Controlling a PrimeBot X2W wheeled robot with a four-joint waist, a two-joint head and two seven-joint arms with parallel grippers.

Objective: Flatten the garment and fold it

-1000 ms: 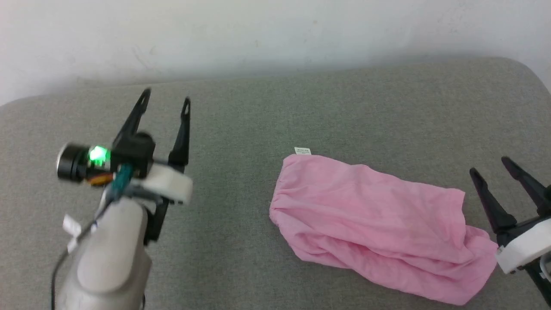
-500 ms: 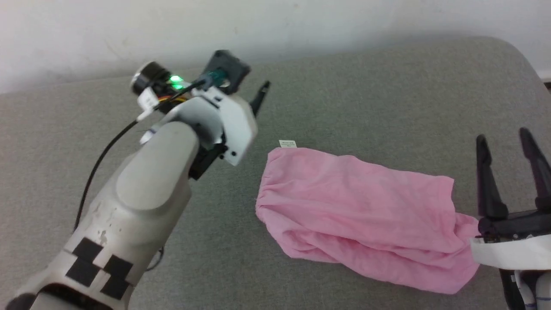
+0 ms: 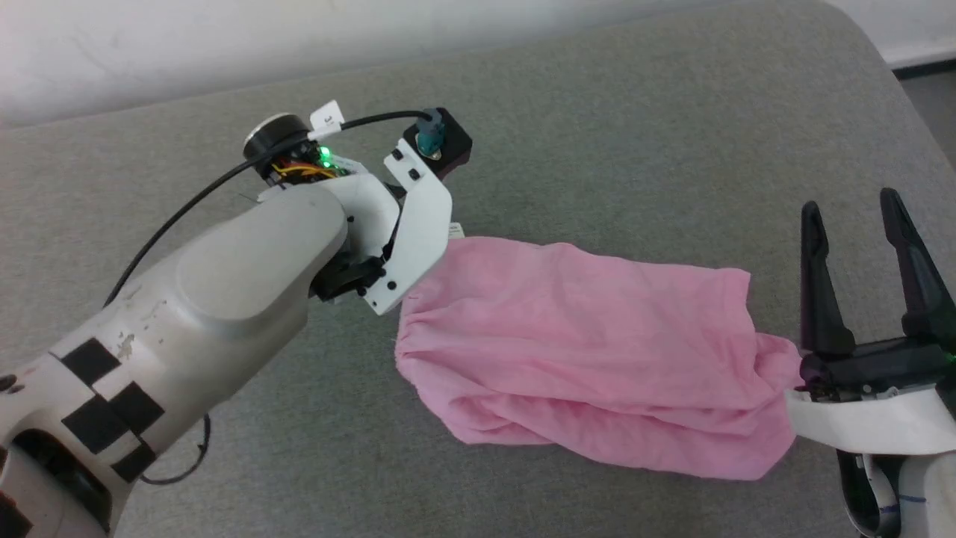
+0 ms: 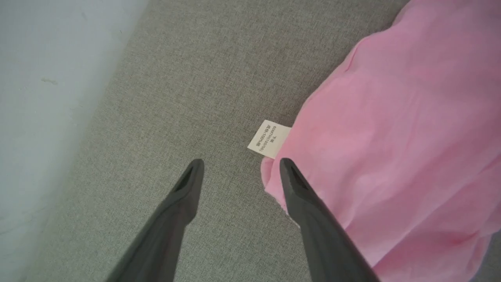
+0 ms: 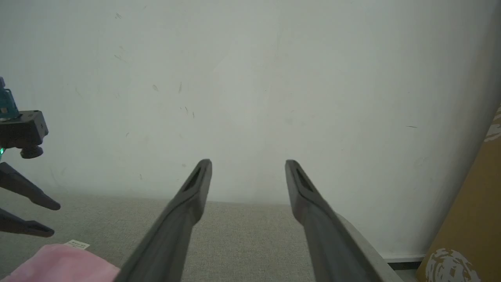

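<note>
I need to flatten the crumpled pink garment, so next I should grab it with my right gripper by its hemmed end opposite the white tag.
The light pink garment lies crumpled and bunched on the grey cushion, long side running left to right. Its small white tag sticks out at the far left corner. My left gripper hangs open just above that corner, pointing down; one fingertip is over the cloth's edge, the other over bare cushion. In the head view the left wrist hides those fingers. My right gripper stands open and empty beside the garment's right end, fingers pointing toward the wall.
A grey fabric cushion carries everything, with a white wall right behind it. The cushion's rounded right edge drops to the floor. A brown cardboard piece leans at the far right.
The head camera has tilted and shifted. My left arm swung right and turned downward over the garment's tag corner. The right gripper stayed open by the garment's right end.
</note>
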